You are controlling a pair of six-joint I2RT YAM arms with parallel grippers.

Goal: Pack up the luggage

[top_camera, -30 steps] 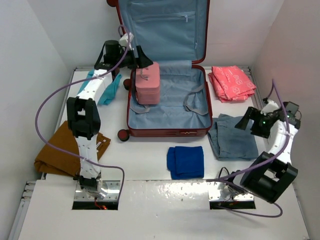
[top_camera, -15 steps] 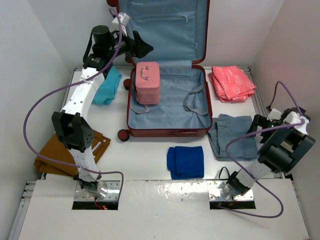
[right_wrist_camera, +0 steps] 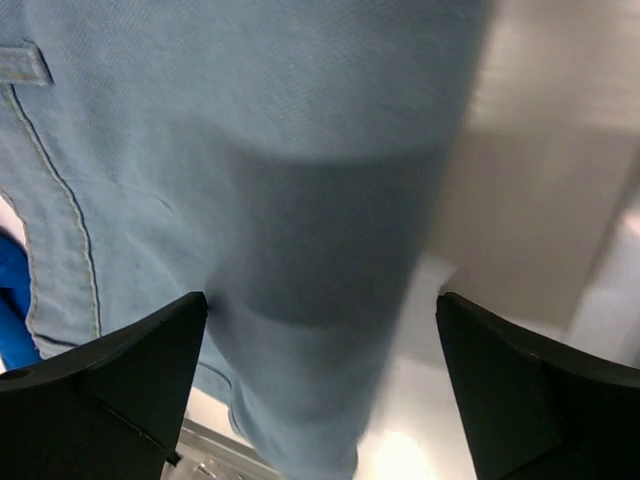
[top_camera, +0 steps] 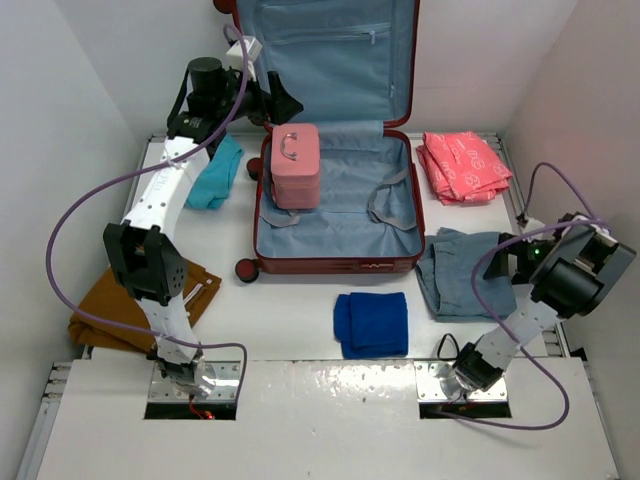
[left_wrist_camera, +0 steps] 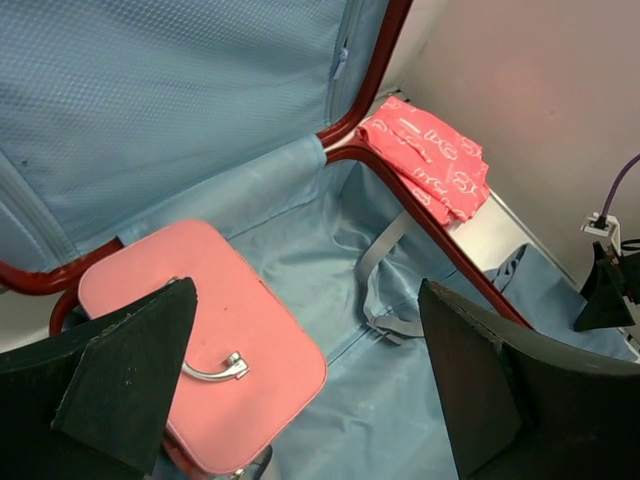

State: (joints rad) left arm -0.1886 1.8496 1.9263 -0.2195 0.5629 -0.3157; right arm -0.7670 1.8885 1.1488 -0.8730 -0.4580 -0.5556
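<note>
The robot's right hand should next take hold of the folded jeans (top_camera: pixel 465 272) by their edge farthest from the luggage, so the rest is free to lie inside.
The luggage (top_camera: pixel 345 222) lies open at the back centre, dark red shell, blue-grey lining (left_wrist_camera: pixel 330 260), lid upright. A small pink case (top_camera: pixel 296 165) stands in its left half, its handle up (left_wrist_camera: pixel 205 345). My left gripper (top_camera: pixel 281 104) hovers open above the case's back edge, nothing between its fingers (left_wrist_camera: pixel 310 390). Folded jeans (top_camera: pixel 465 272) lie right of the luggage. My right gripper (top_camera: pixel 507 255) is open over their right edge, close above the denim (right_wrist_camera: pixel 250 180), with both fingers (right_wrist_camera: pixel 130 380) apart and empty.
A coral patterned cloth (top_camera: pixel 463 165) lies at the back right. A folded blue cloth (top_camera: pixel 371 323) sits in front of the luggage. Teal cloth (top_camera: pixel 215 172) and brown cloth (top_camera: pixel 125 305) lie on the left. White walls close in both sides.
The left gripper rose higher above the pink case and now hovers there. The right arm swung round and brought its gripper down over the jeans' right edge.
</note>
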